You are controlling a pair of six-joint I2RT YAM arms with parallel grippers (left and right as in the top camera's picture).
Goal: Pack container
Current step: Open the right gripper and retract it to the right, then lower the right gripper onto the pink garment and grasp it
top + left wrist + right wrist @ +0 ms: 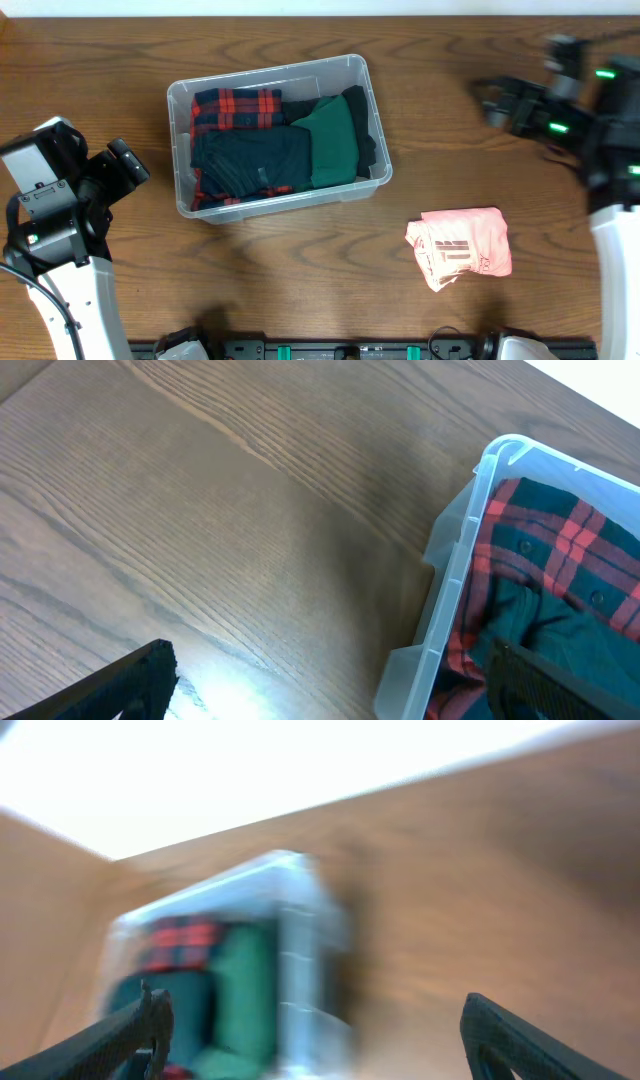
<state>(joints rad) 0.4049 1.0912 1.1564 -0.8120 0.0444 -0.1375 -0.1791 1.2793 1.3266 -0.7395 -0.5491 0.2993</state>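
I should grab the folded pink garment (460, 248) with my right gripper by its edge away from the container. Then its body stays free to lay inside, still folded.
The container (372, 92) is a clear plastic bin on the wooden table, left of centre. It holds a red-and-black plaid garment (236, 108), a dark teal garment (250, 160), a green garment (333, 140) and a black one (362, 120). A folded pink garment (460, 248) lies on the table to the bin's lower right. My left gripper (330, 690) is open and empty, just left of the bin's corner (460, 560). My right gripper (315, 1030) is open and empty at the far right, above the table; its view is blurred and shows the bin (300, 950).
The left arm (60, 200) stands at the table's left edge. The right arm (600, 110) reaches in from the right. Bare wood lies between the bin and both arms.
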